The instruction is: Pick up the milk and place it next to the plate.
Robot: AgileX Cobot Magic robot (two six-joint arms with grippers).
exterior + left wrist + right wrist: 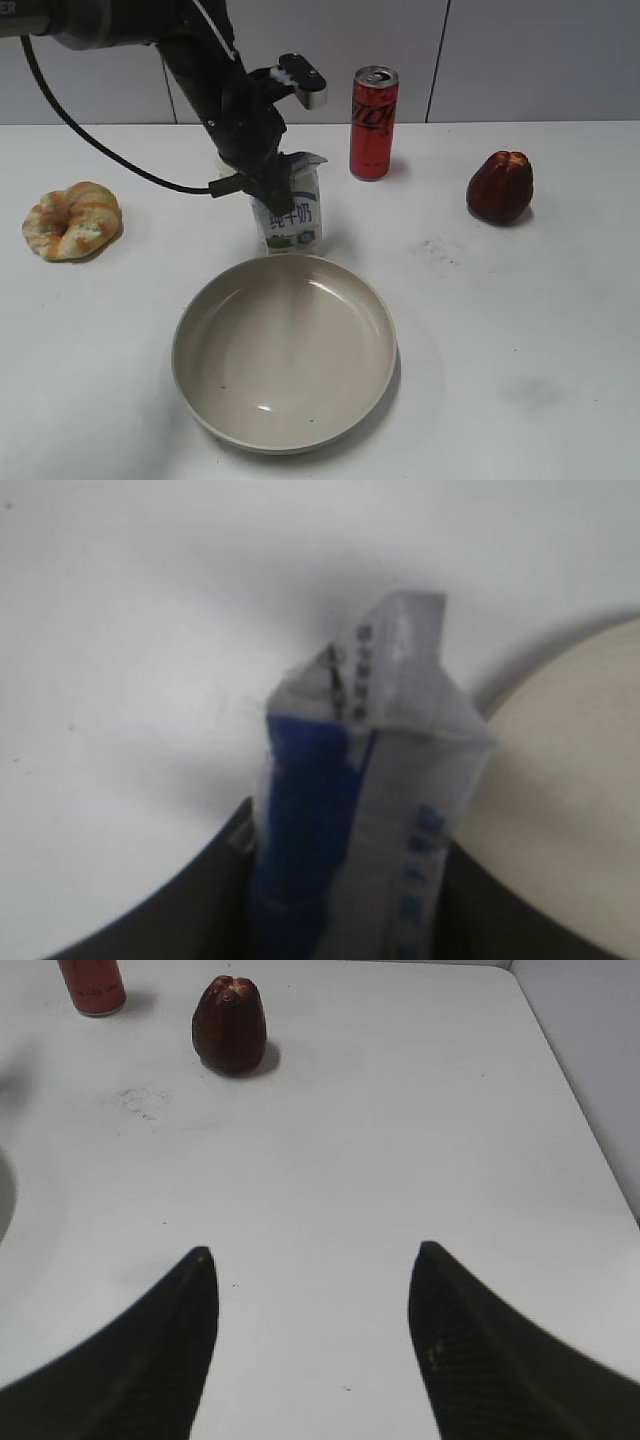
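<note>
The milk carton's base is still slightly above the tabletop behind the plate, so my left gripper needs to lower it a little further before opening. The milk carton (293, 225) will then stand.
The milk (292, 218), a small white carton with a blue top and blue lettering, is held upright slightly above the table just behind the plate (285, 350), a wide beige-cream dish. My left gripper (268, 182) is shut on the carton's upper part from behind. In the left wrist view the carton (370, 810) sits between the two dark fingers (345, 880), with the plate's rim (560, 770) to its right. My right gripper (312, 1260) is open and empty over bare table; it does not show in the exterior view.
A red can (373, 123) stands behind the milk to the right. A dark red fruit (500, 187) lies at the right, also in the right wrist view (230, 1025). A bread ring (72, 220) lies at the left. A wall runs behind the table.
</note>
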